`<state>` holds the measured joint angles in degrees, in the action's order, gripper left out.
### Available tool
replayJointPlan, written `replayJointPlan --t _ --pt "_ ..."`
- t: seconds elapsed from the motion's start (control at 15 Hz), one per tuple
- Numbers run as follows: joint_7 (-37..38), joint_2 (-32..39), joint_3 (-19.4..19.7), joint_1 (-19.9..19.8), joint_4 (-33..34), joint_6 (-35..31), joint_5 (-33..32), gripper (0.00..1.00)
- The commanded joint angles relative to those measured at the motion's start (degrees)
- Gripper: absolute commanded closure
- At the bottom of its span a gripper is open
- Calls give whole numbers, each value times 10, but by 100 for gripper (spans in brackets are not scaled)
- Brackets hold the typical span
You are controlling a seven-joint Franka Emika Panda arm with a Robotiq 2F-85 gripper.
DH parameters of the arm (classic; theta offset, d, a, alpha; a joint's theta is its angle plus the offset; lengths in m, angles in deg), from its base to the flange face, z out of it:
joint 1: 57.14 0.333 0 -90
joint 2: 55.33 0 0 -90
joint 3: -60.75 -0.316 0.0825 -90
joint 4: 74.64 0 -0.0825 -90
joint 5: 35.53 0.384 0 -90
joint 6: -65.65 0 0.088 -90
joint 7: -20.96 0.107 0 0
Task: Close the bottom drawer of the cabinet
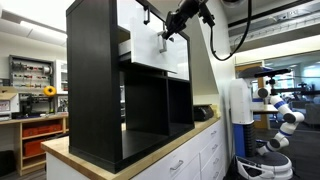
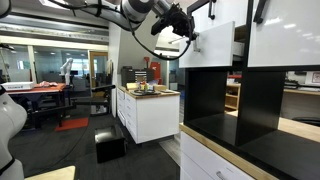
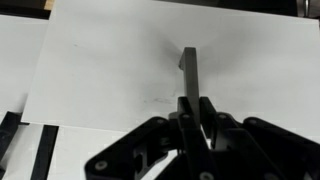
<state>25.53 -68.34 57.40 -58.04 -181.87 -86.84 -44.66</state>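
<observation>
My gripper should keep holding the handle and move about 9 cm outward and about 4 cm down until the drawer is closed. The drawer still shows its pale side outside the cabinet and would stay partly open if I opened my gripper now.
The black cabinet stands on a wooden countertop and also shows in an exterior view. Its bottom drawer has a flat white front and sticks out a little, with its pale side showing; it also shows in an exterior view. In the wrist view the white front fills the frame, with the small dark handle upright in the middle. My gripper is shut on that handle, one finger on each side. It shows at the drawer front in both exterior views.
White base cabinets carry the wooden countertop. A dark object lies on the counter beside the cabinet. A white cylinder and a white robot stand beyond. A white island with items stands across the floor.
</observation>
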Motion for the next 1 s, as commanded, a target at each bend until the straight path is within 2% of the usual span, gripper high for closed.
replayJointPlan --t 0.0,0.4,0.53,0.8,0.93 --pt "-11 76 11 -3 22 -28 7 96" --pt "-25 165 19 2 78 -90 21 96" --pt "-33 160 19 3 80 -61 18 59" --pt "-41 140 20 7 40 13 20 34" --pt "-52 135 19 7 43 47 28 21"
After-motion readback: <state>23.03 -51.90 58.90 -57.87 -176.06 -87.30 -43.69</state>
